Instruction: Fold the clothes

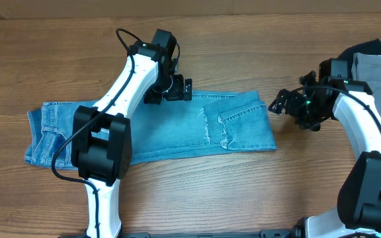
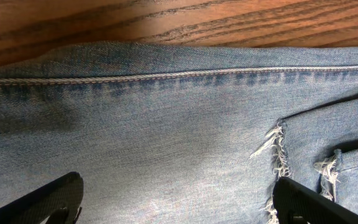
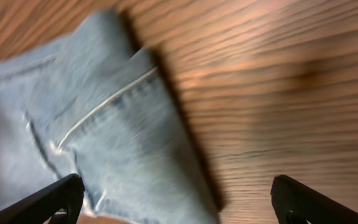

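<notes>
My right gripper grabs the end edge of the jeans beside the frayed hems next, to fold the end of the light blue jeans [image 1: 243, 125] inward.
The light blue jeans [image 1: 243, 125] lie flat across the middle of the wooden table, folded lengthways, with the frayed hems [image 1: 207, 129] on top. My left gripper [image 1: 179, 88] hovers open over their far edge; in the left wrist view it [image 2: 179, 199] spans bare denim [image 2: 166, 118] below a stitched seam, with nothing held. My right gripper [image 1: 278, 104] is open just off the jeans' right end. Its own blurred view shows the gripper [image 3: 179, 199] straddling the edge of the denim [image 3: 117, 143], one finger over cloth and the other over wood, gripping nothing.
A grey garment [image 1: 379, 66] lies on a black one [image 1: 370, 46] at the far right, behind the right arm. The left arm [image 1: 121, 92] crosses over the jeans' left half. Bare wood [image 1: 243, 192] surrounds the jeans.
</notes>
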